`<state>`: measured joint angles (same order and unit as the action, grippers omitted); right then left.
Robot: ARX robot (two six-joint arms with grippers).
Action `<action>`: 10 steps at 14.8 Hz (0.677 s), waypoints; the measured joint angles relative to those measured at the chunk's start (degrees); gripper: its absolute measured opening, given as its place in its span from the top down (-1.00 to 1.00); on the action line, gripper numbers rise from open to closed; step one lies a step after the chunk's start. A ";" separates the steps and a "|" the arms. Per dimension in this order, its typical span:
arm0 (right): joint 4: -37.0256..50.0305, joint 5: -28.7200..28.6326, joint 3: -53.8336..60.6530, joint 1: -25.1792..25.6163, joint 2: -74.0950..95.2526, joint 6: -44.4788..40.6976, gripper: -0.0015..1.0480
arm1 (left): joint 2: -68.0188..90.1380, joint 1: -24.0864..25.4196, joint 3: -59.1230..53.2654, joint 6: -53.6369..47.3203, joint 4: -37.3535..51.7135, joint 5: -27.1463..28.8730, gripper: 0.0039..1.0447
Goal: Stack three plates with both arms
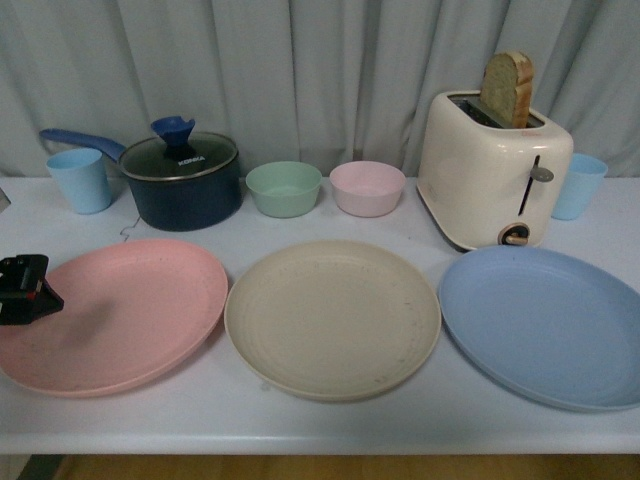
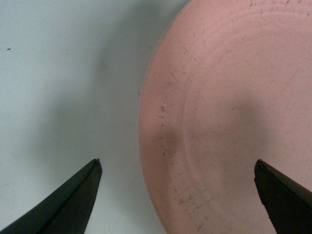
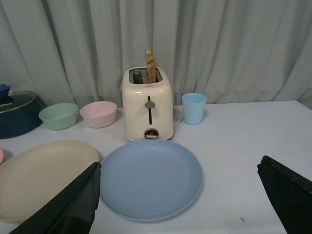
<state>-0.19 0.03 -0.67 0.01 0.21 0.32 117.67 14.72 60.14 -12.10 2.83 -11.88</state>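
My left gripper needs to grab the pink plate by its rim [image 1: 28,368] next, so it can stack it onto the beige plate [image 1: 332,318].
Three plates lie side by side on the white table: the pink plate [image 1: 115,310] on the left, the beige plate [image 1: 332,318] in the middle, the blue plate [image 1: 545,325] on the right. None overlaps another. My left gripper [image 1: 30,292] hovers over the pink plate's left edge. In the left wrist view it [image 2: 178,163] is open, with the pink plate's [image 2: 229,97] rim under the gap between its fingers. My right gripper [image 3: 179,167] is open and holds nothing, back from the blue plate [image 3: 151,178], with the beige plate [image 3: 44,170] beside it. The front view does not show the right arm.
Behind the plates stand a blue cup [image 1: 80,180], a dark blue lidded pot [image 1: 182,180], a green bowl [image 1: 284,188], a pink bowl [image 1: 367,187], a cream toaster [image 1: 490,180] holding bread, and another blue cup [image 1: 577,185]. A curtain closes the back.
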 joint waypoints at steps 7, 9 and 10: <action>0.00 0.00 0.00 0.00 0.00 0.00 -0.87 | 4.48 3.82 3.93 1.57 -1.70 -3.06 0.78; 0.00 0.00 0.00 0.00 0.00 0.00 -0.87 | 4.31 4.00 3.87 3.32 -1.53 -4.00 0.97; -0.02 0.00 0.00 0.00 0.00 0.00 -0.87 | 3.98 4.20 3.50 4.00 -1.57 -4.02 0.97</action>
<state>-0.21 0.03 -0.67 0.01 0.21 0.32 121.64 18.92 63.64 -8.10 1.26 -15.90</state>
